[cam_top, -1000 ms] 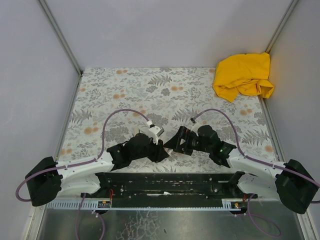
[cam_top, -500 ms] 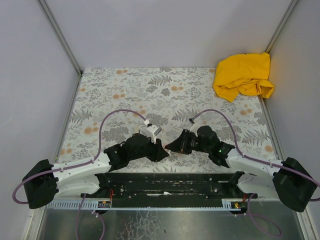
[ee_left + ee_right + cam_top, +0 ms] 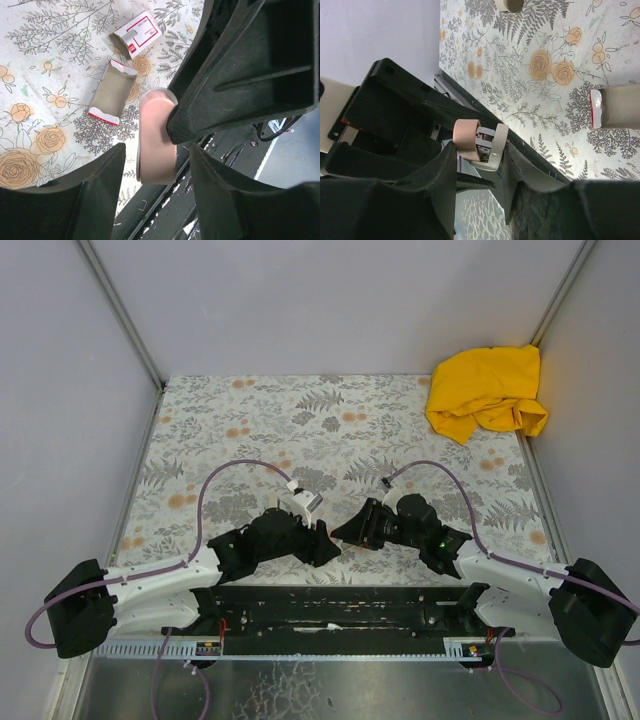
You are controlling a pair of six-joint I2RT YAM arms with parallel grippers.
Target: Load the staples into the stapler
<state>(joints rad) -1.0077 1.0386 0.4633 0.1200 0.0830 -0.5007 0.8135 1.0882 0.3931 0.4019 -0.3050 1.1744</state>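
Note:
The left gripper needs to close on the stapler's pink end (image 3: 335, 539) (image 3: 157, 164) now, because that end reaches in past its open fingers.
The stapler (image 3: 479, 145), pale pink on one side and cream on the other with metal between, hangs above the table's near edge. My right gripper (image 3: 480, 148) is shut on it, one finger on each side. In the left wrist view the stapler's (image 3: 156, 145) pink end sits between the fingers of my left gripper (image 3: 157, 148), which is open with a gap on both sides. The white box with red print (image 3: 137, 34) lies on the table, and its cardboard tray (image 3: 112, 93) lies beside it. No strip of staples shows. From above, the left gripper (image 3: 322, 540) and right gripper (image 3: 348, 530) meet tip to tip.
A crumpled yellow cloth (image 3: 487, 392) lies in the far right corner of the floral table (image 3: 300, 420). The black rail (image 3: 330, 605) holding the arm bases runs along the near edge, right under the grippers. Grey walls close three sides.
The left arm has shifted slightly left. The two grippers still sit close together at the near edge.

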